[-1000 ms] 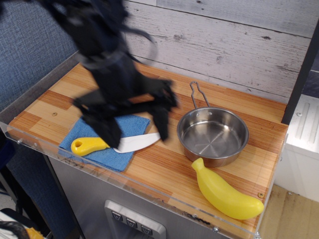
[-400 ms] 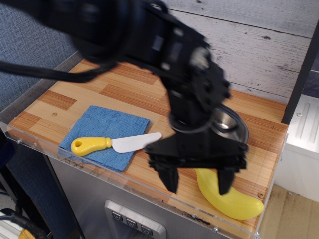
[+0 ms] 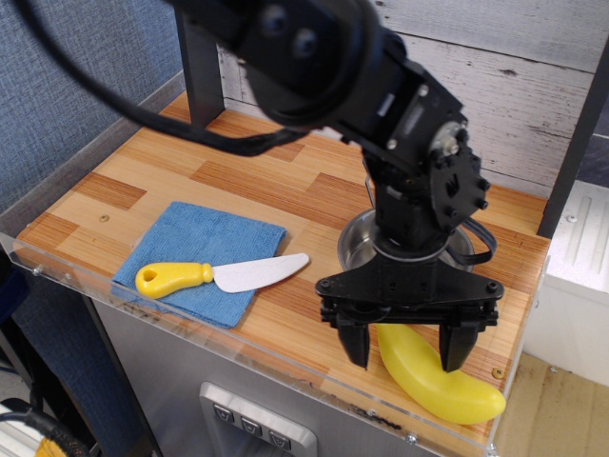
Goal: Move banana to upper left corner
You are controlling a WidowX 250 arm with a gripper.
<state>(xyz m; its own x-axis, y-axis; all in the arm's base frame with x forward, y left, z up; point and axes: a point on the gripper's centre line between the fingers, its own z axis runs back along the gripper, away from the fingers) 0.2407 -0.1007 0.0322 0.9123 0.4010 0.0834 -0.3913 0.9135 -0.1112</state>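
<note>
My gripper is to pick up the banana by its upper end (image 3: 398,341) next, to move the banana to the table's upper left corner (image 3: 173,116).
The yellow toy banana (image 3: 447,388) lies at the front right of the wood-plank tabletop, near the front edge. My gripper (image 3: 406,350) is open and hangs right over the banana's left half, with one dark finger (image 3: 357,348) on its left and the other on its right. The banana's stem end is hidden behind the gripper. The upper left corner (image 3: 221,126) of the table, beside a dark vertical post (image 3: 201,71), is far to the back left.
A steel pan (image 3: 352,244) stands just behind the gripper, mostly hidden by the arm. A white knife with a yellow handle (image 3: 217,277) lies on a blue cloth (image 3: 195,243) at the front left. A clear lip runs along the table's front edge (image 3: 190,335).
The arm swung from above the blue cloth to the front right. Since 0.4 s ago the open gripper shifted slightly right and settled around the banana. The banana has not moved.
</note>
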